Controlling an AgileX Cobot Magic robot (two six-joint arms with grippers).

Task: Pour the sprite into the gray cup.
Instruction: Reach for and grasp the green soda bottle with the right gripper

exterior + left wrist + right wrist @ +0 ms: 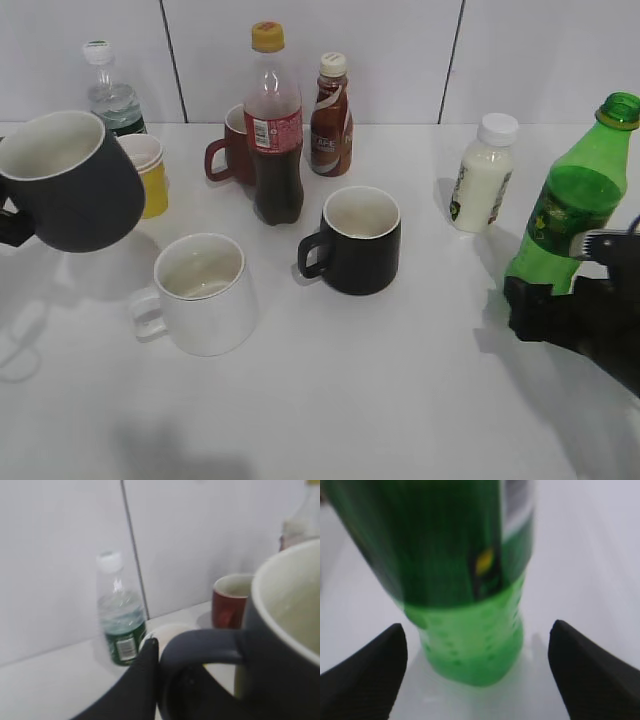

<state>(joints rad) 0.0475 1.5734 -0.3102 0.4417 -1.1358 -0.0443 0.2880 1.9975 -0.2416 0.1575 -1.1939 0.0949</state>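
Note:
Next, my right gripper will grab the sprite bottle by its labeled body (572, 210) to pour into the gray cup (75, 185).
The gray cup (75, 185) is a dark tapered mug with a white inside, held tilted above the table at the far left. My left gripper (8, 228) is shut on its handle; the left wrist view shows one black finger of the gripper (159, 656) against the handle of the cup (280, 645). The sprite (575, 200), a green bottle with a green-yellow label, stands at the right edge. My right gripper (545, 305) is open at its base. In the right wrist view its fingers (477, 635) sit apart on either side of the bottle (470, 580), not touching it.
A white mug (205, 290) and a straight black mug (360, 240) stand mid-table. Behind are a cola bottle (275, 130), a red mug (235, 145), a brown bottle (331, 115), a white bottle (482, 175), a water bottle (112, 95) and a yellow cup (148, 175).

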